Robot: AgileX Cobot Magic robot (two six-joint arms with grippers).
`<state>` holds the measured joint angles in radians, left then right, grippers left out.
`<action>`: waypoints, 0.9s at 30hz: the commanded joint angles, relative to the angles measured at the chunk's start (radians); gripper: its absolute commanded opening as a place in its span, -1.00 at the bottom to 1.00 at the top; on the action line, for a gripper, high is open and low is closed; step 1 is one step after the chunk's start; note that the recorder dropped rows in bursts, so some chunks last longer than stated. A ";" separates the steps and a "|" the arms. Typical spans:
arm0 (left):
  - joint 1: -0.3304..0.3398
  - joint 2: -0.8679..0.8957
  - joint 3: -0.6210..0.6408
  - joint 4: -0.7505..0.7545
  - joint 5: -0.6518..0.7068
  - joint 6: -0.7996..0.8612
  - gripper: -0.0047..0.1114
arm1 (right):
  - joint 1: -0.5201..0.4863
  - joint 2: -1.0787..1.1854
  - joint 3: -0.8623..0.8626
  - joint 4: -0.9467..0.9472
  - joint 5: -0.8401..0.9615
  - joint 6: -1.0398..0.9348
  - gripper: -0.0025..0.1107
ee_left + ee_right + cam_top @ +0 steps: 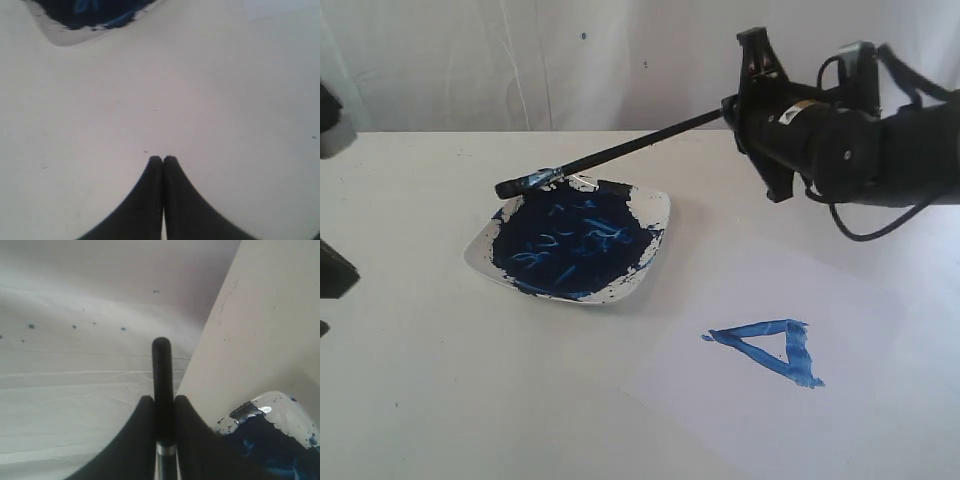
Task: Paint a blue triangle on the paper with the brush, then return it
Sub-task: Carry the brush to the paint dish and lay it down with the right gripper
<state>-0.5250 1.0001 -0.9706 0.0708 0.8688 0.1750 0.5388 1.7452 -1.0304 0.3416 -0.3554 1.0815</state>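
Note:
My right gripper keeps holding the brush (pixel 620 152) for now, since the brush hangs high above the white dish with its handle raised. I should lower the gripper about 15 cm first, then let go of the brush.
My right gripper (pixel 738 112) is shut on the handle of the brush (pixel 620 152), well above the table. The brush slants down to the left, and its blue-stained tip (pixel 520 185) hangs at the far rim of the white dish (pixel 655 215), which is smeared with dark blue paint. In the right wrist view the black shaft (pixel 161 370) is clamped between the fingers of the right gripper (pixel 161 402). The blue triangle (pixel 767 350) is painted on the paper (pixel 840 420) at the front right. My left gripper (pixel 163 159) is shut on nothing, over bare table.
The dish's corner (pixel 60 36) shows in the left wrist view, ahead of the shut fingers. The dish's rim (pixel 280 401) also appears beside the right fingers. A dark part of the left arm (pixel 335 270) sits at the left edge. A white backdrop stands behind the table.

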 commanded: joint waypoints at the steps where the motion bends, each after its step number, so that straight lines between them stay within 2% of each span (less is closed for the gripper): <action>1: -0.001 -0.072 -0.006 0.111 -0.001 -0.139 -0.92 | 0.002 0.097 -0.029 -0.107 -0.100 0.146 -0.96; 7: -0.001 -0.092 -0.002 0.117 -0.010 -0.155 -0.92 | 0.002 0.207 -0.063 -0.154 -0.121 0.219 -0.96; 15: -0.001 -0.092 -0.002 0.115 -0.008 -0.159 -0.92 | 0.002 0.318 -0.114 -0.349 -0.118 0.447 -0.96; 27: -0.001 -0.092 -0.002 0.113 -0.006 -0.159 -0.92 | 0.002 0.376 -0.125 -0.353 -0.083 0.467 -0.96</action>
<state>-0.5250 0.9193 -0.9729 0.1873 0.8573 0.0280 0.5388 2.1205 -1.1479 0.0000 -0.4549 1.5445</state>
